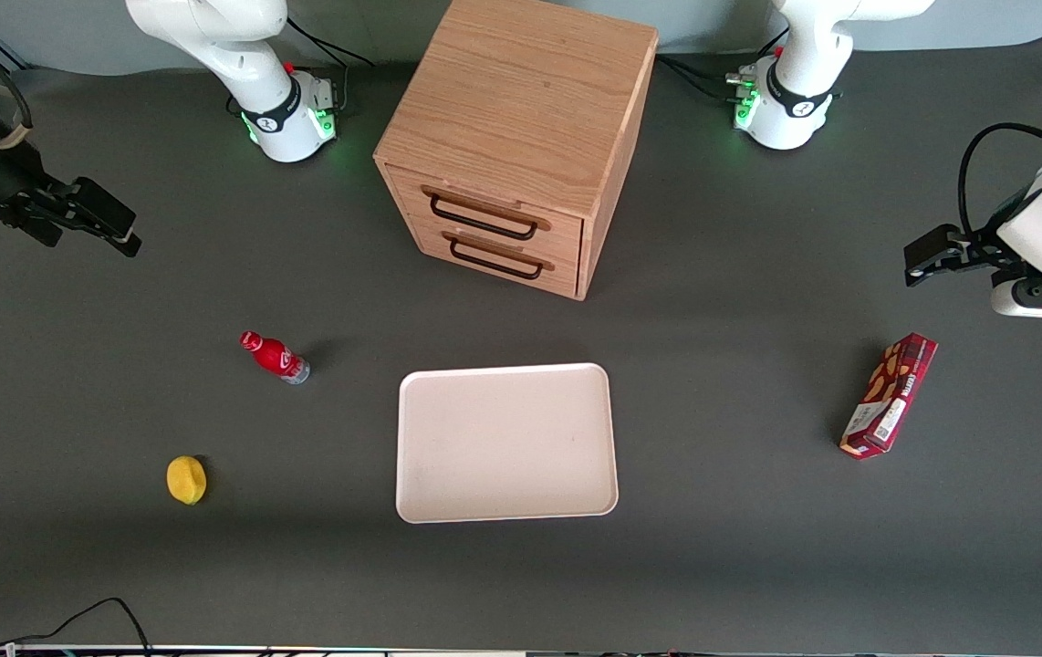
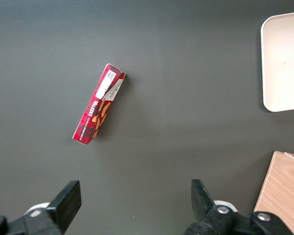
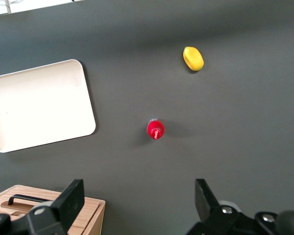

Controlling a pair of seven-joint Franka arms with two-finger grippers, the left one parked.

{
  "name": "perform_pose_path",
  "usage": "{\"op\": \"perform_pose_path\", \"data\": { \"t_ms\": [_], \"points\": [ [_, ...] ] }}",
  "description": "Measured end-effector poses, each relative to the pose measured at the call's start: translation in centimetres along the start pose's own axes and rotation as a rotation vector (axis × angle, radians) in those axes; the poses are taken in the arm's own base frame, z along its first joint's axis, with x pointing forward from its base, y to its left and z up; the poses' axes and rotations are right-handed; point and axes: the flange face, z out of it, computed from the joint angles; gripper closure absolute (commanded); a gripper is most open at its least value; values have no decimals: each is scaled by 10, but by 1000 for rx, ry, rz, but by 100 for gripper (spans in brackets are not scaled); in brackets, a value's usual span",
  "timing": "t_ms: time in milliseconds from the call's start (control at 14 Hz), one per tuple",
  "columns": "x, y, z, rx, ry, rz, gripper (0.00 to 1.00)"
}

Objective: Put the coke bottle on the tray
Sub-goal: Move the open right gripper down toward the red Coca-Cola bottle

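I should next take hold of the coke bottle by its red cap end with my gripper to place it on the tray.
The coke bottle, small and red with a red cap and silvery base, stands on the dark table toward the working arm's end, apart from the tray. In the right wrist view the coke bottle shows from above, cap up. The tray, pale pinkish-cream, lies flat in front of the drawer cabinet; it also shows in the right wrist view. My gripper is open and empty, high above the table at the working arm's end, well away from the bottle. Its fingers stand wide apart.
A wooden drawer cabinet with two drawers stands farther from the front camera than the tray. A yellow lemon lies nearer the front camera than the bottle. A dark red snack box lies toward the parked arm's end.
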Motion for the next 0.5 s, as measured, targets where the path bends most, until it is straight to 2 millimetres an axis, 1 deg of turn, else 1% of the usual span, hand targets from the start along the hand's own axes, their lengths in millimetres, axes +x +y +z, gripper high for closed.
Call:
{"op": "perform_pose_path", "data": {
  "t_ms": [500],
  "points": [
    [-1, -3, -5, 14, 6, -3, 0]
  ]
}}
